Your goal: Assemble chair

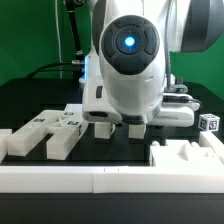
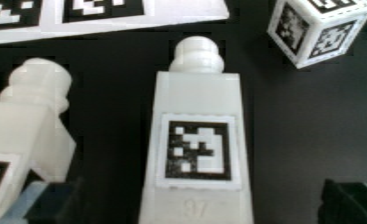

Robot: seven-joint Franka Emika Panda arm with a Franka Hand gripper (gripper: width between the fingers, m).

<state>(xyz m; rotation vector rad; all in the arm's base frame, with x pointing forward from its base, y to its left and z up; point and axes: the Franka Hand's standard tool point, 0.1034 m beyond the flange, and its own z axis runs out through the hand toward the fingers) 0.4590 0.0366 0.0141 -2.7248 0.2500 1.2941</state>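
Observation:
The white bar's round peg has to stay free to fit into the chair, so my gripper needs to grab the bar by its plain end (image 2: 196, 205) beside the tag.
My gripper (image 2: 198, 206) is open, and the jaws stand wide on either side of a white chair bar (image 2: 198, 120) with dark gaps between. The bar lies on the black table, has a round peg at its far end and a square tag on top. One dark fingertip (image 2: 48, 204) shows on one side and the other (image 2: 350, 198) on the opposite side. A second pegged white bar (image 2: 32, 112) lies close beside the first. A small tagged cube (image 2: 322, 36) stands beyond them. In the exterior view the gripper (image 1: 120, 127) is low over the table, and the arm hides the bar.
The marker board (image 2: 91, 14) lies past the bars. In the exterior view, white blocky parts (image 1: 58, 138) lie at the left, a notched white slab (image 1: 186, 153) at the right front, the cube (image 1: 208, 122) at the right. The long white border rail (image 1: 100, 181) runs along the front.

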